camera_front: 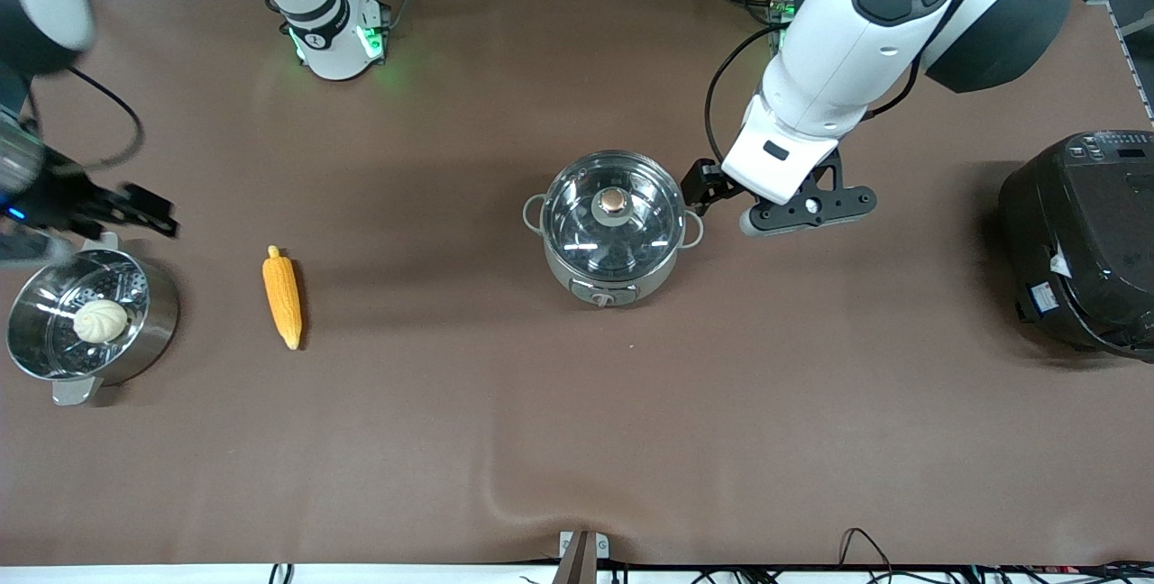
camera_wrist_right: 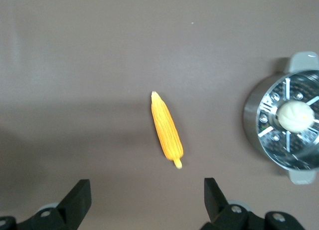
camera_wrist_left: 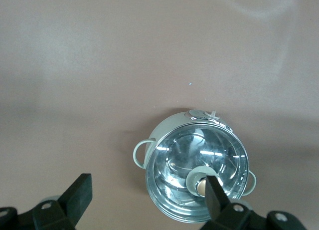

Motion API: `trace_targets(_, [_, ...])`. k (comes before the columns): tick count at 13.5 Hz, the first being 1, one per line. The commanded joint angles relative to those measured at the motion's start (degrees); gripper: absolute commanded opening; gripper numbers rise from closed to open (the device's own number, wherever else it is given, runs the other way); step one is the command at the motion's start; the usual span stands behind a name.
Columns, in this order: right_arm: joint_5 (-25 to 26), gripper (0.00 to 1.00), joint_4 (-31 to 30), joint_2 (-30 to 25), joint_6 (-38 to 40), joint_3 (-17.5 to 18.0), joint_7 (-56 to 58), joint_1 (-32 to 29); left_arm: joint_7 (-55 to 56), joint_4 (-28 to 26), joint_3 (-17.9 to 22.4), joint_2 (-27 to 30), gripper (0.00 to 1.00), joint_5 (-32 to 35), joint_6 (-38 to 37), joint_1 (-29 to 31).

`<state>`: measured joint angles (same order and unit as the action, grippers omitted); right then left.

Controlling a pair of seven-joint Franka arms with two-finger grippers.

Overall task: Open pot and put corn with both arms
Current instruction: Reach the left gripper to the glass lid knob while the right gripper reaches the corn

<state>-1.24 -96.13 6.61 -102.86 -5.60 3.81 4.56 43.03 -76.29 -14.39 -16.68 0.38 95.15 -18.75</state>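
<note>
My right gripper should go to the corn and grab its thick stalk end (camera_front: pixel 278 270). The corn's tapered tip (camera_front: pixel 293 342) then stays free to go into the grey pot.
The grey pot (camera_front: pixel 613 246) stands mid-table with its glass lid (camera_front: pixel 631 232) on, a copper knob (camera_front: pixel 613 200) on top. In the left wrist view the pot (camera_wrist_left: pixel 164 132) and lid knob (camera_wrist_left: pixel 200 186) show by one fingertip. My left gripper (camera_front: pixel 708 186) (camera_wrist_left: pixel 147 197) is open and empty, up in the air beside the pot toward the left arm's end. The corn (camera_front: pixel 282 297) (camera_wrist_right: pixel 167 130) lies on the table toward the right arm's end. My right gripper (camera_front: pixel 135 210) (camera_wrist_right: pixel 146 197) is open and empty, above the table between the corn and the steamer pot.
A plain steel steamer pot (camera_front: pixel 144 336) (camera_wrist_right: pixel 254 120) with a white bun (camera_front: pixel 99 321) (camera_wrist_right: pixel 295 115) stands at the right arm's end. A big black cooker (camera_front: pixel 1082 241) stands at the left arm's end. Brown table cover (camera_front: pixel 577 440) stretches nearer the camera.
</note>
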Motion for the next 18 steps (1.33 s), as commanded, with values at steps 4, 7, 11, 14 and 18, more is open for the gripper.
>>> trace_targets(4, [0.53,1.00,-13.53,5.07,-18.92,-0.38,6.73,0.80,3.80,1.41,0.50,-1.69,1.00,-1.17,-0.40,-2.78])
trace_targets(7, [0.53,1.00,-24.25,5.95,-31.49,-0.38,14.61,-0.25,8.28,1.50,0.50,-3.53,1.00,-1.08,1.17,-5.06])
trace_targets(11, [0.53,1.00,-28.94,11.30,-39.07,-0.38,20.60,-0.87,14.88,1.41,0.68,-5.99,1.00,-0.64,2.15,-9.89])
trace_targets(14, [0.18,1.00,-30.44,15.35,-46.72,-0.21,26.85,-3.32,15.68,1.24,0.85,-8.45,1.00,0.84,2.50,-12.97])
trace_targets(18, [-2.35,1.00,-30.35,18.07,-48.04,-0.03,26.86,-3.07,16.47,0.71,0.68,-13.46,1.00,4.63,2.68,-15.62])
